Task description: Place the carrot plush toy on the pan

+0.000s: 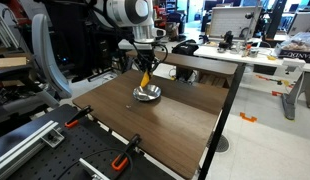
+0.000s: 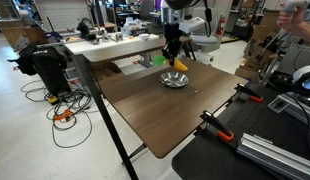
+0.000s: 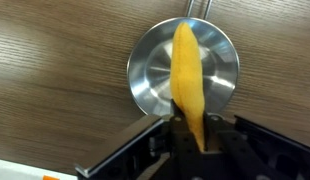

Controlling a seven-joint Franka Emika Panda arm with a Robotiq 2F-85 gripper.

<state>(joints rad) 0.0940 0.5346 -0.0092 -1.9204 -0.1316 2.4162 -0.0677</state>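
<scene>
The carrot's orange tip points down inside the pan's round rim, low over the pan's silver bottom, so it is time to release the carrot now.
My gripper is shut on the carrot plush toy, an orange cone that hangs from the jaws straight over the pan. The pan is a round shiny silver dish on the brown table; its thin handle runs off the top of the wrist view. In both exterior views the gripper holds the carrot just above the pan. The carrot's tip does not touch the pan. The green tuft sticks out beside the jaws.
The brown wooden table has a black table with clamps in front of it. Cluttered desks stand behind it. A person is at the far side of an exterior view.
</scene>
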